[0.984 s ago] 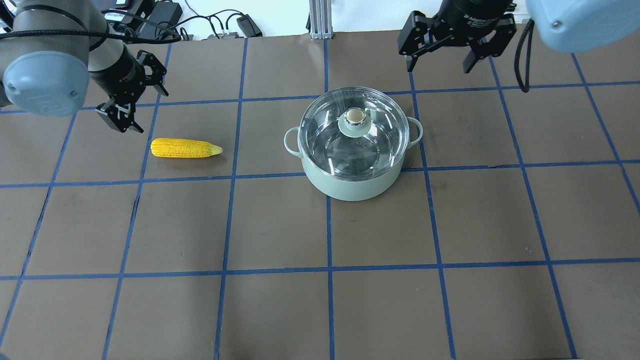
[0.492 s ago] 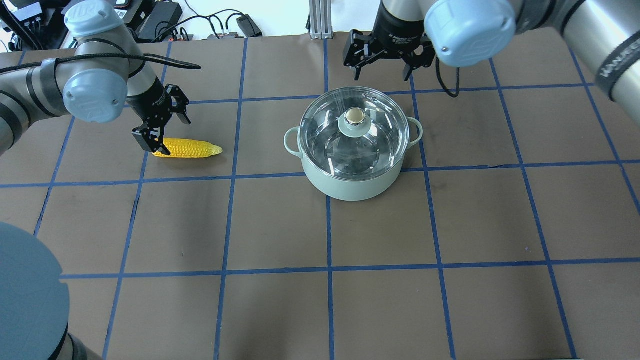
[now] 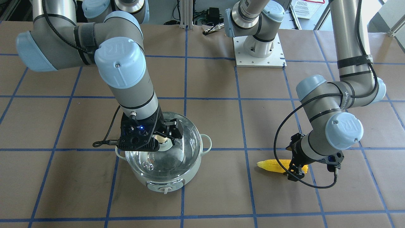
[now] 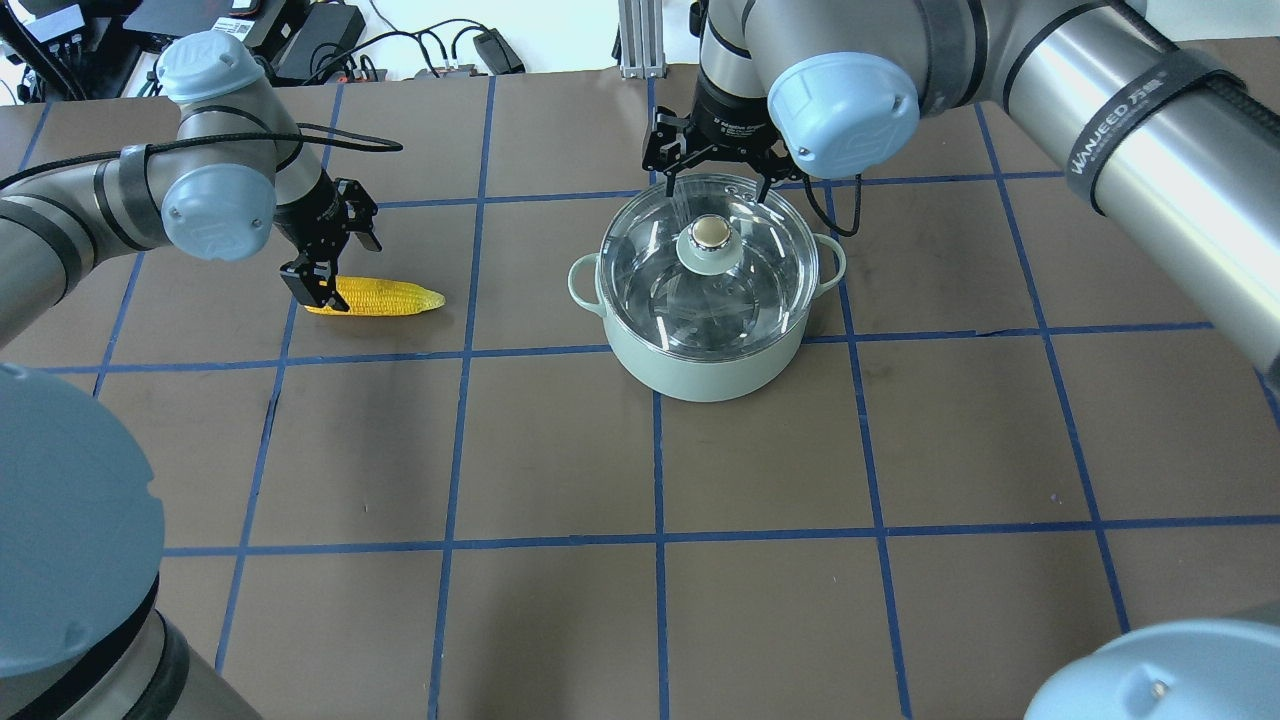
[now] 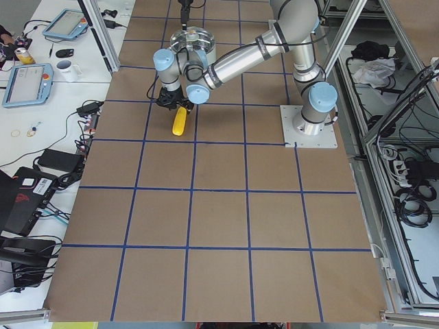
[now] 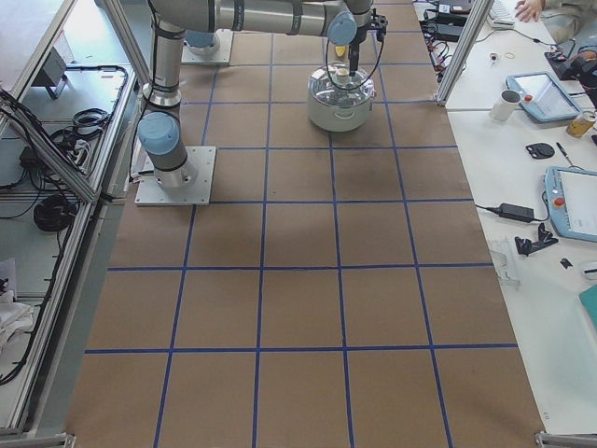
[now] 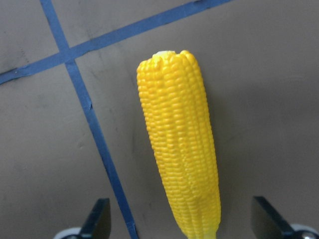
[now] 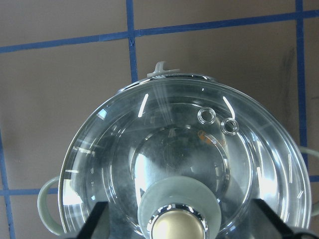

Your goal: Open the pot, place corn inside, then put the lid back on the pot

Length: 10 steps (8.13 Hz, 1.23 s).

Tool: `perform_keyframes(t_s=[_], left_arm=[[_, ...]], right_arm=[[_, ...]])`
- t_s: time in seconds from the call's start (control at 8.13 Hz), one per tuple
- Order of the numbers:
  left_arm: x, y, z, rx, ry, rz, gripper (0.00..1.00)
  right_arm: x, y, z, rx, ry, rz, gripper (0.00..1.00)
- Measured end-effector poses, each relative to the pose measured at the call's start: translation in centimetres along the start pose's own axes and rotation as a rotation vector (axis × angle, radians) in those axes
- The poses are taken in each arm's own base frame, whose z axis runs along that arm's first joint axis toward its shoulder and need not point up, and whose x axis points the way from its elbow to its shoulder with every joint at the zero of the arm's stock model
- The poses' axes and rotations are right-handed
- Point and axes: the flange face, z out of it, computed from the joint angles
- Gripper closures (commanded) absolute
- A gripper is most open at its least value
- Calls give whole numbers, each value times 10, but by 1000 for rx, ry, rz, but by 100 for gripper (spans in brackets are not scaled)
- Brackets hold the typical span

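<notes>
The left gripper grabs the corn around its thick half next, to keep it balanced. The corn narrows to a narrow tip.
The pale mint pot stands mid-table with the glass lid on it and its beige knob upright. My right gripper is open and hovers over the far part of the lid. In the right wrist view its fingertips flank the knob without touching it. The yellow corn lies flat on the table to the left. My left gripper is open and low over the corn's blunt end. In the left wrist view the corn lies between the spread fingers.
The brown paper table has a blue tape grid. The pot's control knob faces the operators' side. Cables and power bricks lie past the far edge. The left arm's base plate sits at the robot's side.
The left gripper has come down and closer over the corn's blunt end. The right gripper has swung from the far right to above the far part of the lid. Both stay open.
</notes>
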Motion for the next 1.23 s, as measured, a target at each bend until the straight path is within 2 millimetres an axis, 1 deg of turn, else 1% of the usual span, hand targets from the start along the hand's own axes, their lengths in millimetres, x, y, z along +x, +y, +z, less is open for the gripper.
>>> perform_keyframes(t_s=[0.25, 0.37, 0.74, 0.86, 0.98, 1.11, 1.23], left_arm=[[2, -19, 15, -4, 4, -40, 0], [2, -22, 20, -7, 0, -48, 0], [2, -25, 41, -25, -28, -54, 0], [3, -26, 46, -27, -36, -52, 24], [3, -27, 49, -28, -38, -49, 67], [6, -28, 46, -19, -22, -48, 89], [8, -30, 44, -2, 6, -47, 100]], right_arm=[[-2, 0, 20, -32, 2, 53, 0], [-2, 2, 27, -46, 6, 69, 0], [-1, 6, 40, -78, 17, 102, 0], [0, 7, 41, -82, 20, 106, 2], [0, 7, 43, -85, 21, 110, 14], [0, 8, 44, -87, 21, 113, 29], [0, 8, 44, -89, 21, 112, 33]])
